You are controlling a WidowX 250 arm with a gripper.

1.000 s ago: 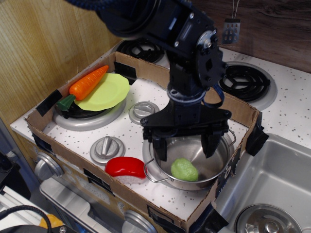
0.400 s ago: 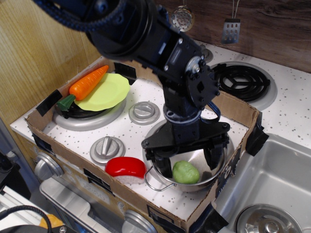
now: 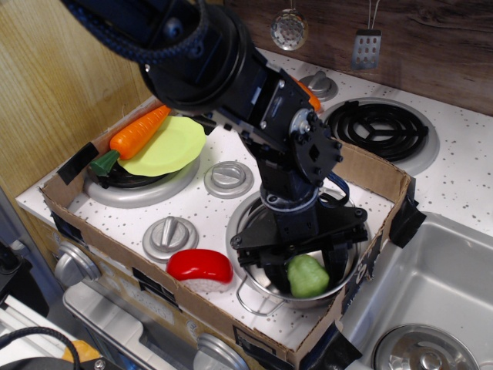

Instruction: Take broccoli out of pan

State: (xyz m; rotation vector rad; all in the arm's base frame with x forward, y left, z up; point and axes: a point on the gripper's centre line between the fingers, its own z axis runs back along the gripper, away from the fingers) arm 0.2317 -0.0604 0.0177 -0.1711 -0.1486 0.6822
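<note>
I will grab the broccoli by its rounded green head (image 3: 308, 276) next with my gripper. Then I can take it out of the pan (image 3: 266, 287).
The broccoli (image 3: 307, 276), a pale green plastic lump, lies inside the pan (image 3: 266, 287), a shiny steel pot with a wire loop handle at its front. The pot stands at the front right of the cardboard box. My gripper (image 3: 306, 268) is lowered into the pot from above. Its dark fingers stand on either side of the broccoli, spread apart. The left finger (image 3: 271, 270) hides part of the pot's inside. I cannot see the fingers pressing on the broccoli.
A red and white toy (image 3: 199, 267) lies just left of the pot. Two silver stove knobs (image 3: 228, 177) are nearby. A carrot (image 3: 139, 129) rests on a yellow-green plate (image 3: 166, 146) at the back left. The cardboard box wall (image 3: 231, 324) surrounds all this. A sink (image 3: 439, 285) is to the right.
My gripper has come down from above the pot rim into the pot. The broccoli has shifted a little to the right and now stands between the fingers.
</note>
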